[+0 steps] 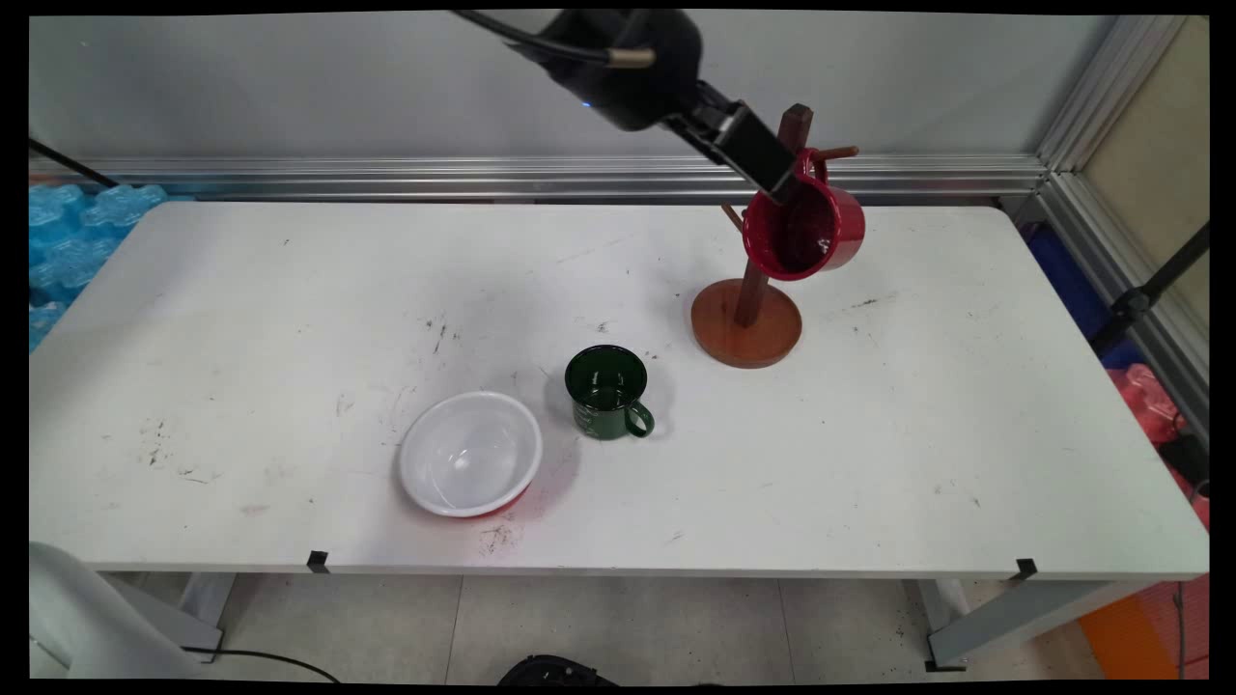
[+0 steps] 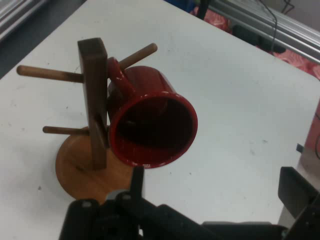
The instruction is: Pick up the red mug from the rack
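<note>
My gripper picks up the mug by its rim next, so the red mug's handle stays free to slide off the wooden peg.
A red mug hangs tilted by its handle on an upper peg of the wooden mug tree, its mouth facing the camera. My gripper is open just up and left of the mug's rim. In the hand view one finger lies just below the rim and the other finger stands far off to the right, and nothing is between them. A dark green mug stands upright near the table's middle, and a white bowl with a red outside sits to its left.
The white table ends at an aluminium rail along the wall. Blue bubble wrap lies off the left end. Red and blue bags and a black stand leg sit off the right end.
</note>
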Motion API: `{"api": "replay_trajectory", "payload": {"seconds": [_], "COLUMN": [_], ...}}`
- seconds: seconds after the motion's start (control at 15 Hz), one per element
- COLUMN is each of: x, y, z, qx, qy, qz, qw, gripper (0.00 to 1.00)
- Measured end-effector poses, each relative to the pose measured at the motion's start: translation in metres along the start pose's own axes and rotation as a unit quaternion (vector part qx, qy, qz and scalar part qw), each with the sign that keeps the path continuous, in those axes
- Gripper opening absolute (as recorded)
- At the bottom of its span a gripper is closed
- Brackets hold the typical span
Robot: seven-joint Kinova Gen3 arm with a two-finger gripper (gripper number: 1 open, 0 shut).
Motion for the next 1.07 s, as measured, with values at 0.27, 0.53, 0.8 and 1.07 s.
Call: {"api": "replay_trajectory", "payload": {"seconds": [0.27,0.53,0.8,1.07], "x": [0.008,0.012,0.015,0.017], "y": [0.014,0.026,0.035,0.039], "z": [0.018,0.038,0.061,0.085], "qx": [0.018,0.03,0.038,0.04], "qy": [-0.001,-0.007,-0.01,-0.007], "qz": [-0.022,-0.042,-0.057,-0.064], "qw": [0.9996,0.9986,0.9976,0.9972], "gripper": [1.0,1.0,1.0,1.0]}}
